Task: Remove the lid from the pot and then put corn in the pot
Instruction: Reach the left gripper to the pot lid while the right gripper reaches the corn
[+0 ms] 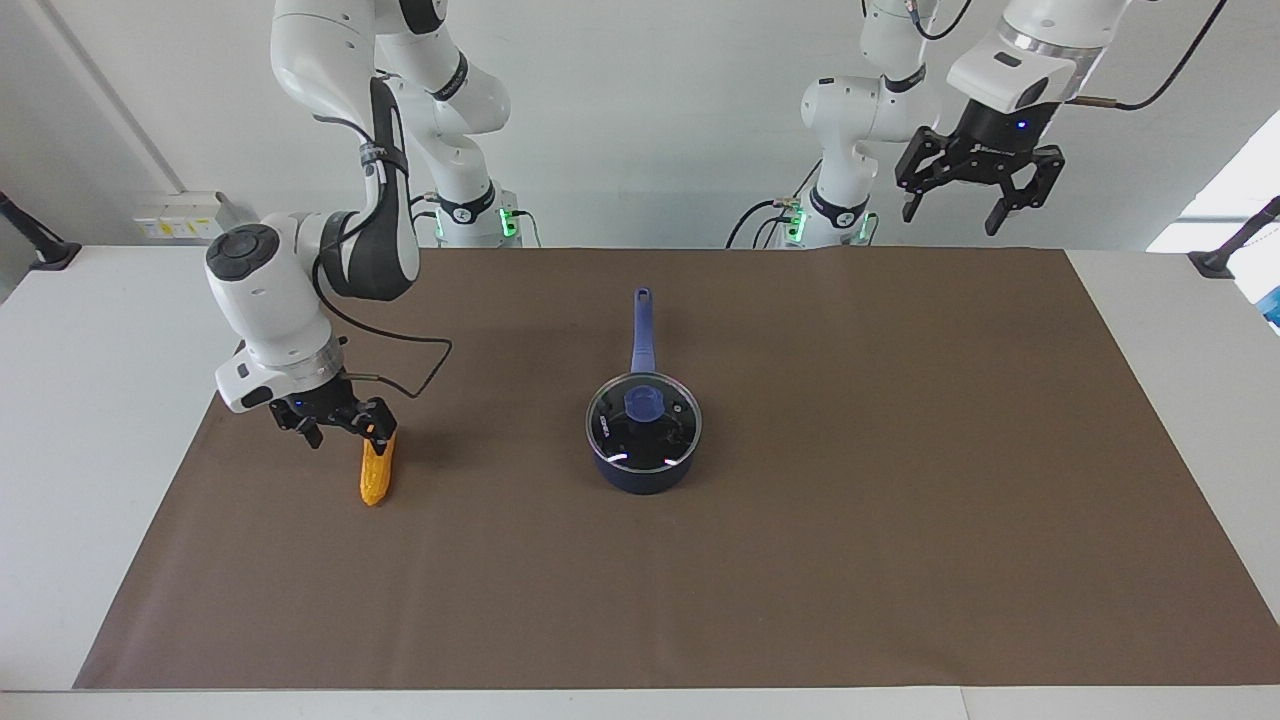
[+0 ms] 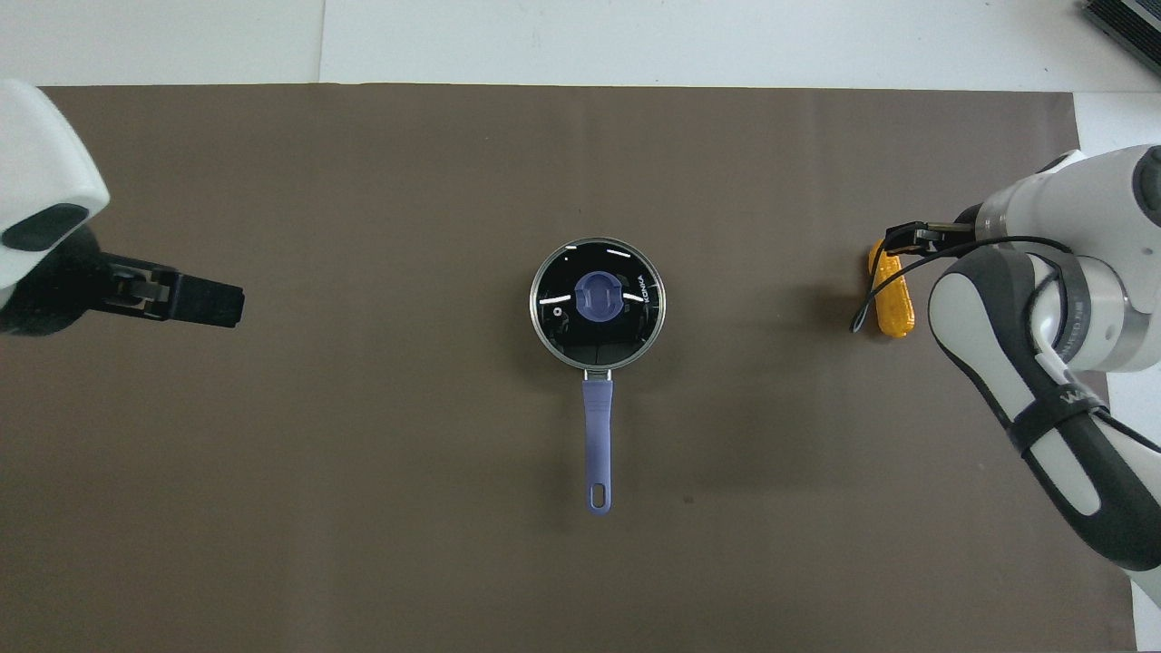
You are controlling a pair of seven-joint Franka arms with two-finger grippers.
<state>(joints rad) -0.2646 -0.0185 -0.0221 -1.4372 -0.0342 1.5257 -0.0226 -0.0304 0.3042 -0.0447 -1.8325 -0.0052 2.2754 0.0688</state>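
The lid should next be grabbed by its narrow blue knob [image 2: 599, 296] with the left gripper, since the glass [image 2: 596, 342] spans the whole pot and is too wide for the fingers.
The pot [image 1: 643, 470] stands mid-mat, its long blue handle [image 1: 642, 330] pointing toward the robots. The glass lid [image 1: 643, 420] with its blue knob [image 1: 643, 403] sits on it; it also shows in the overhead view [image 2: 598, 302]. The corn [image 1: 377, 472] lies on the mat toward the right arm's end, also seen from overhead [image 2: 891, 304]. My right gripper [image 1: 345, 432] hangs low over the corn, fingers spread, holding nothing. My left gripper [image 1: 955, 212] is open, empty and raised high, waiting at the left arm's end of the table [image 2: 213, 304].
A brown mat [image 1: 800, 560] covers most of the white table [image 1: 60, 400]. The right arm's cable [image 1: 420, 375] loops above the mat beside the corn. Nothing else lies on the mat.
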